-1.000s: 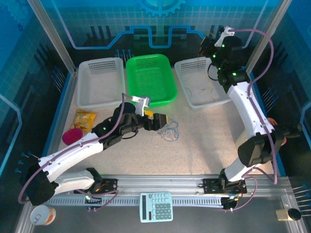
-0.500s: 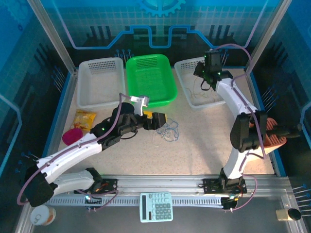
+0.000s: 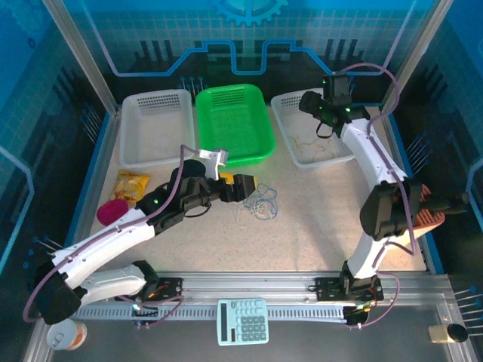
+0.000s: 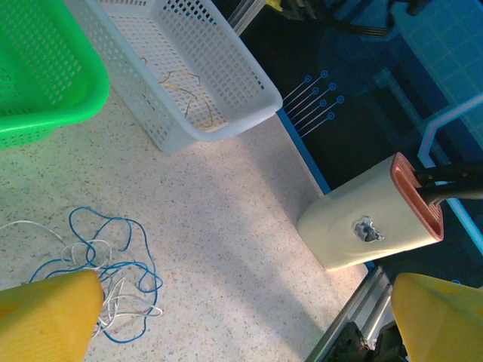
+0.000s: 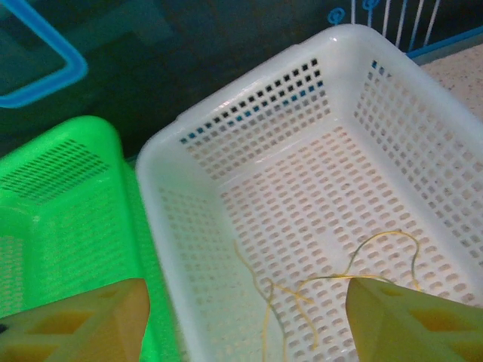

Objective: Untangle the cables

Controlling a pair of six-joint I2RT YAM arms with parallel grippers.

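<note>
The blue cable [image 3: 275,207] will next be grabbed by my right gripper at the tangle's outer edge, so the cable can be lifted and passed to my left gripper.
A tangle of thin blue and whitish cables [image 3: 262,204] lies on the speckled table, just right of my left gripper [image 3: 247,185]. In the left wrist view this tangle [image 4: 102,264] sits by the left yellow finger [image 4: 49,320]. The left gripper [image 4: 241,324] is open, with bare table between its fingers. A yellowish cable [image 5: 332,286] lies loose on the floor of the right white basket [image 5: 226,102]. My right gripper [image 5: 245,324] hovers over that basket, open and holding nothing. In the top view the right gripper [image 3: 313,105] is at the basket's far edge.
A green basket [image 3: 234,124] and a left white basket [image 3: 156,128] stand at the back. A yellow snack bag [image 3: 130,186] and a pink object [image 3: 112,211] lie on the left. A beige holder [image 4: 370,222] stands at the table's right edge. A calculator [image 3: 243,320] is on the front rail.
The right arm has swung down from the back corner to over the right white basket, and its jaws have opened. The left arm has barely moved.
</note>
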